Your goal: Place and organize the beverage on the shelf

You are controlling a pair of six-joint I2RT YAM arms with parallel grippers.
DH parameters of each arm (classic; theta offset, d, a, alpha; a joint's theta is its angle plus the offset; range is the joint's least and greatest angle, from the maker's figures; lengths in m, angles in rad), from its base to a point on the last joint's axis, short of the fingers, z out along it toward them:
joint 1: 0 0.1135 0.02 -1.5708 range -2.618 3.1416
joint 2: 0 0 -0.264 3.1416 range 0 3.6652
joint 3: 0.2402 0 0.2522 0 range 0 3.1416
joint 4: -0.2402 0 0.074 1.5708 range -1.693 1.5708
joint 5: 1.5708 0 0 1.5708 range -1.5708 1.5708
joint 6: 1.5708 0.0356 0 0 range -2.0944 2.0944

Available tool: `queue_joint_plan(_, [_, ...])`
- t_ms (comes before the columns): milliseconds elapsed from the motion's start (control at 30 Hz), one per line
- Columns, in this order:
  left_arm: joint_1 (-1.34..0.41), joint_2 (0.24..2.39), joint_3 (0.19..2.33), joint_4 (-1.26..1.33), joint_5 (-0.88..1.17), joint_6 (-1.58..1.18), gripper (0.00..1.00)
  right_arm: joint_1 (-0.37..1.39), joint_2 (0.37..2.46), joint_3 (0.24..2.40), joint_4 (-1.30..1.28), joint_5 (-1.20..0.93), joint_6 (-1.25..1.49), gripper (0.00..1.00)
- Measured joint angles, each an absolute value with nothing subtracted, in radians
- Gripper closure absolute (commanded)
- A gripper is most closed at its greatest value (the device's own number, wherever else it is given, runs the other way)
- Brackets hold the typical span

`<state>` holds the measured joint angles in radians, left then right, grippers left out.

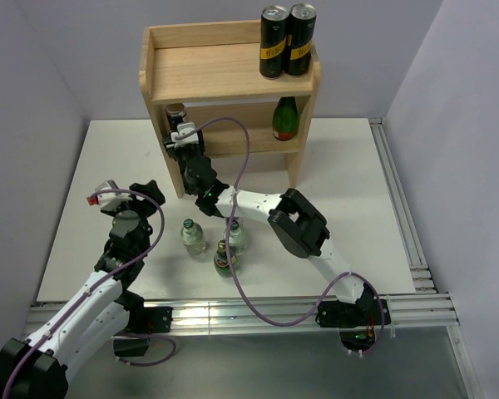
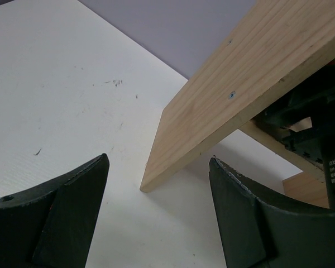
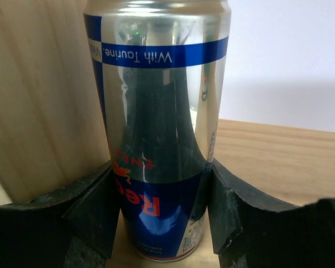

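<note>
The blue-silver can is upside down with its top end on the flat board of the shelf's lower level and would stay standing, so the robot's right gripper needs to release the can.
The wooden shelf [image 1: 224, 71] stands at the back of the table. My right gripper [image 1: 183, 137] reaches into the left end of its lower tier and is shut on a blue-silver can [image 3: 159, 139], which sits close to the left side panel [image 3: 39, 100]. A dark-green bottle [image 1: 284, 118] stands at the right of that tier. Two clear bottles with green caps [image 1: 192, 237] [image 1: 236, 236] and a dark-green bottle [image 1: 225, 258] stand on the table near the front. My left gripper [image 2: 159, 162] is open and holds nothing, high over the table near the shelf's left foot [image 2: 156, 181].
Two tall black-and-gold cans [image 1: 286, 40] stand on the right of the shelf's top board. The right arm's links [image 1: 295, 223] and a purple cable [image 1: 243, 166] run past the table bottles. Metal rails [image 1: 403, 208] edge the table on the right and front.
</note>
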<state>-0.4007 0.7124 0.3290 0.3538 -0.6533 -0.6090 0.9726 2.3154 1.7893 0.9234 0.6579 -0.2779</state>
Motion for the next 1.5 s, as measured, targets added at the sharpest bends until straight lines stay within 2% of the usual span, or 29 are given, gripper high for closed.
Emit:
queue_joint_plan(67, [-0.401,0.708,0.329,0.354,-0.653,-0.609,0.21,0.973,2.331,1.819,0.904,0.661,-0.275,0.85])
queue_joint_plan(133, [-0.401,0.704,0.329,0.354,-0.654,-0.608,0.21,0.972,2.337,1.834,0.89,0.662,-0.273,0.78])
queue_joint_plan(167, [-0.401,0.703,0.329,0.354,-0.654,-0.608,0.21,0.97,2.344,1.844,0.889,0.663,-0.271,0.67])
queue_joint_plan(233, [-0.401,0.701,0.329,0.354,-0.654,-0.606,0.21,0.968,2.347,1.848,0.89,0.663,-0.268,0.51])
queue_joint_plan(267, [-0.401,0.701,0.329,0.354,-0.654,-0.605,0.21,0.968,2.347,1.848,0.89,0.664,-0.268,0.33])
queue_joint_plan(367, [-0.401,0.699,0.329,0.354,-0.654,-0.604,0.21,0.964,2.347,1.844,0.897,0.683,-0.276,0.14])
queue_joint_plan(433, [-0.401,0.698,0.329,0.354,-0.655,-0.604,0.21,0.953,2.347,1.837,0.905,0.693,-0.278,0.07])
queue_joint_plan(467, [-0.401,0.698,0.329,0.354,-0.655,-0.604,0.21,0.949,2.347,1.834,0.907,0.691,-0.276,0.0])
queue_joint_plan(733, [-0.401,0.698,0.329,0.353,-0.663,-0.602,0.21,0.951,2.314,1.754,0.921,0.675,-0.265,0.0])
queue_joint_plan(1100, [-0.401,0.696,0.329,0.349,-0.678,-0.601,0.21,0.989,2.164,1.595,0.847,0.589,-0.24,0.0])
queue_joint_plan(1500, [-0.401,0.695,0.329,0.329,-0.683,-0.595,0.2,1.068,2.02,1.458,0.867,0.627,-0.273,0.0])
